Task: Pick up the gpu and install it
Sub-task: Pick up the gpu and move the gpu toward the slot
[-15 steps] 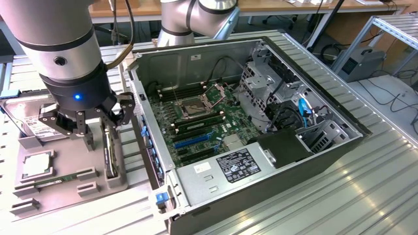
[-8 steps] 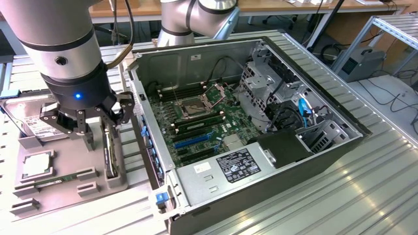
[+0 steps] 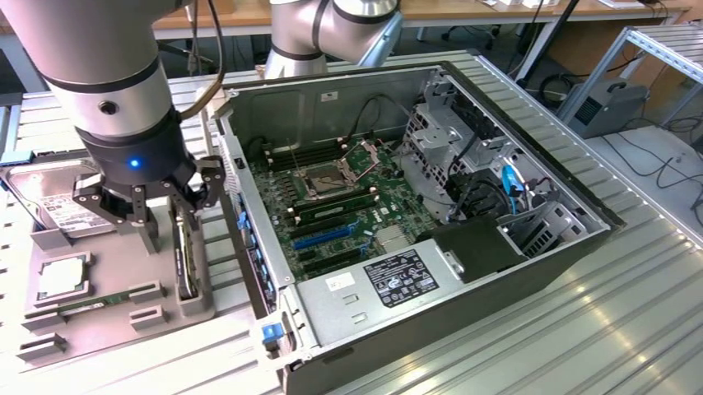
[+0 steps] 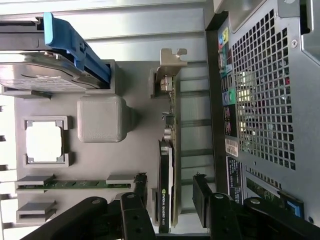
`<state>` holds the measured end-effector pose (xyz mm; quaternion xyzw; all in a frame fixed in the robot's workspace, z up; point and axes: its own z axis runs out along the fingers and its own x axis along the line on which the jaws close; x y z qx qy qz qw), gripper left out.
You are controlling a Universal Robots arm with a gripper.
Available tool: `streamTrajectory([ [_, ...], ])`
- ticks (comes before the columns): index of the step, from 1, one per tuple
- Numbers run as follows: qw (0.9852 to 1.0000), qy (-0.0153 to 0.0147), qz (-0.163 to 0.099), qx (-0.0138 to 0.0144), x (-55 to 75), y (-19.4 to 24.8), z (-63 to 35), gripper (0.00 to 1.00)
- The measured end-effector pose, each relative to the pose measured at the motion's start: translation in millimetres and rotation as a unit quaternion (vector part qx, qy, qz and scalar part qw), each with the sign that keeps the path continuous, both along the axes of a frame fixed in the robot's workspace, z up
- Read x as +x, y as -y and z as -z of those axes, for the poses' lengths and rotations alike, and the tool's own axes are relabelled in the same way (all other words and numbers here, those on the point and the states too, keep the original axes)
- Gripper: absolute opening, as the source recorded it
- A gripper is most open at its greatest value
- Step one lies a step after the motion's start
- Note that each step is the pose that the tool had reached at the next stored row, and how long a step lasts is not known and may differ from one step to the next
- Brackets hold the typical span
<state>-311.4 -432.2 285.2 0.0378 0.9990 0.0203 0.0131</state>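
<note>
The gripper's open fingers are still above the black GPU's top edge, so it is too early to close. My gripper moves lower first, then closes on the GPU.
The gpu [image 3: 188, 262] is a thin black card standing on edge in a slot of the grey holder tray [image 3: 110, 263], at the exterior view's left of the open computer case [image 3: 528, 247]. In the wrist view the gpu [image 4: 165, 205] carries a green logo, and its silvery bracket [image 4: 171, 62] sits at the far end. My gripper [image 3: 148, 216] hovers just above the card. The gripper [image 4: 168, 184] is open, with one black finger [image 4: 137, 187] on each side of the card and a gap to both. Nothing is held.
On the tray lie a silver hard drive [image 3: 55, 197], a processor [image 3: 62, 276] and a green memory stick [image 3: 104, 298]. The case's motherboard shows a blue expansion slot [image 3: 324, 237] and a drive cage [image 3: 450, 140]. The case's perforated back panel [image 4: 265, 100] stands close beside the card.
</note>
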Motion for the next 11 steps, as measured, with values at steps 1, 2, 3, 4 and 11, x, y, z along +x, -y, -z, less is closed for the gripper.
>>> streamTrajectory([
  [1, 1.0, 0.0, 0.0, 0.0, 0.0, 0.0, 1.3, 0.5],
  [2, 1.0, 0.0, 0.0, 0.0, 0.0, -0.1, 2.6, 0.5],
  [3, 1.0, 0.0, 0.0, 0.0, 0.0, -0.1, 3.9, 0.5],
  [4, 1.0, 0.0, 0.0, 0.0, 0.0, -0.1, 5.2, 0.5],
  [11, 1.0, 0.0, 0.0, 0.0, 0.0, -0.1, 15.4, 0.5],
])
